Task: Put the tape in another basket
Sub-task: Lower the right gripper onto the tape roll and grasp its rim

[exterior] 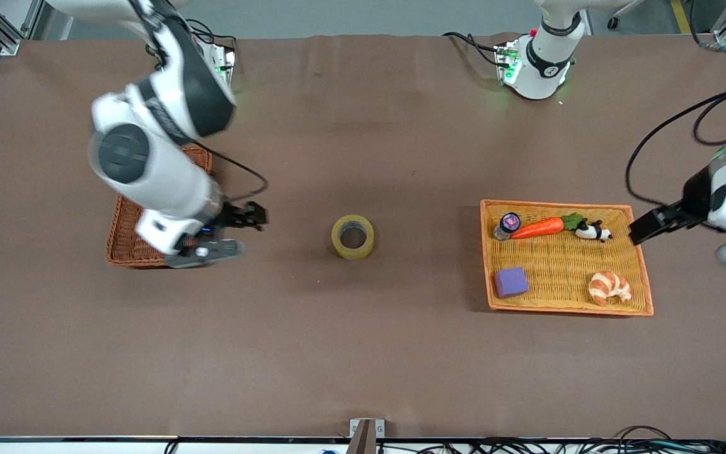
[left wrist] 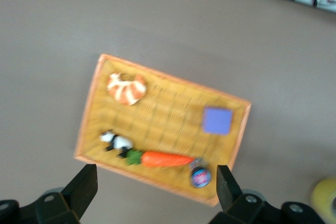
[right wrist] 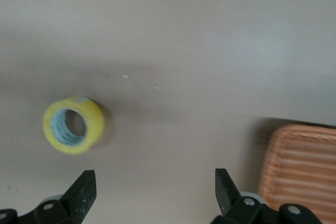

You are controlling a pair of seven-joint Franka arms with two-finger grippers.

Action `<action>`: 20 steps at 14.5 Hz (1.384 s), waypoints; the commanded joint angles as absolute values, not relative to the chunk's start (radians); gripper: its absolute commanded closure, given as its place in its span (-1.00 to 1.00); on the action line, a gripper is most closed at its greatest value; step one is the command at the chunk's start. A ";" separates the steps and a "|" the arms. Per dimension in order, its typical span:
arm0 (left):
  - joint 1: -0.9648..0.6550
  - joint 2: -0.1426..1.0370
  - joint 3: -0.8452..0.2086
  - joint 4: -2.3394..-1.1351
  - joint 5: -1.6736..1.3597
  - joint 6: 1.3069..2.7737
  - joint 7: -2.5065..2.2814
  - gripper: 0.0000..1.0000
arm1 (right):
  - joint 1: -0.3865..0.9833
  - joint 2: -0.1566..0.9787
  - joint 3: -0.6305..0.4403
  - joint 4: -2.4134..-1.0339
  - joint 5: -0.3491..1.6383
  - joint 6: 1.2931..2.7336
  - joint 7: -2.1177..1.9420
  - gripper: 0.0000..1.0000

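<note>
My right gripper is going to take hold of the tape by its ring side [exterior: 368, 238] next. Then it can move the tape into the reddish-brown basket [exterior: 125, 236].
The tape [exterior: 353, 236], a yellowish ring, rests on the bare brown table midway between the two woven containers; it also shows in the right wrist view [right wrist: 73, 124] and at the edge of the left wrist view [left wrist: 325, 198]. The reddish-brown basket [exterior: 125, 236] stands at the right arm's end, partly hidden by that arm; its rim shows in the right wrist view [right wrist: 302, 166]. My right gripper [exterior: 243, 230] hangs open and empty over the table between the basket and the tape [right wrist: 155, 192]. My left gripper [exterior: 650, 222] hangs open and empty by the edge of the orange-yellow tray [left wrist: 157, 192].
The orange-yellow tray [exterior: 561, 308] at the left arm's end holds a carrot [exterior: 539, 227], a panda toy [exterior: 593, 231], a croissant [exterior: 610, 287], a purple block [exterior: 511, 282] and a small jar [exterior: 507, 225]. Cables trail from the left arm.
</note>
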State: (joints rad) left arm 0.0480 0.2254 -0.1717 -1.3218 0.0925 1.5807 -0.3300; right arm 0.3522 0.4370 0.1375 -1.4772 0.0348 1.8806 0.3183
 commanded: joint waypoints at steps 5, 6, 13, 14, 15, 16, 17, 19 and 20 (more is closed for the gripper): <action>0.083 0.028 -0.146 -1.483 0.087 1.503 -0.126 -1.00 | 0.503 0.681 0.133 -1.463 0.028 2.129 0.449 -1.00; 0.072 0.005 -0.129 -1.506 0.080 1.503 -0.097 -1.00 | 0.515 0.705 0.133 -1.462 0.025 2.144 0.451 -1.00; 0.075 -0.032 -0.132 -1.552 0.055 1.511 -0.084 -1.00 | 0.586 0.775 0.132 -1.492 -0.060 2.209 0.569 -1.00; 0.074 -0.028 -0.133 -1.552 0.054 1.511 -0.084 -1.00 | 0.587 0.776 0.132 -1.509 -0.060 2.242 0.569 -1.00; 0.072 -0.025 -0.135 -1.551 0.055 1.511 -0.084 -1.00 | 0.588 0.781 0.132 -1.520 -0.069 2.262 0.568 -1.00; 0.072 -0.017 -0.135 -1.549 0.051 1.514 -0.084 -1.00 | 0.586 0.788 0.132 -1.522 -0.083 2.269 0.569 -1.00; 0.072 -0.014 -0.137 -1.548 0.045 1.519 -0.084 -1.00 | 0.586 0.795 0.132 -1.522 -0.095 2.275 0.569 -1.00; 0.072 -0.012 -0.137 -1.548 0.040 1.537 -0.084 -1.00 | 0.580 0.799 0.132 -1.523 -0.116 2.293 0.569 -0.79; 0.072 -0.012 -0.137 -1.548 0.040 1.543 -0.084 -1.00 | 0.580 0.802 0.133 -1.522 -0.133 2.296 0.569 -0.63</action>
State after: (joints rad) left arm 0.0746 -0.0064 -0.1400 -1.5415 0.0540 1.5223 -0.1009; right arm 0.5837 0.8058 0.1295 -1.5102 -0.0960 2.2775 0.5462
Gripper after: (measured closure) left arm 0.000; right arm 0.040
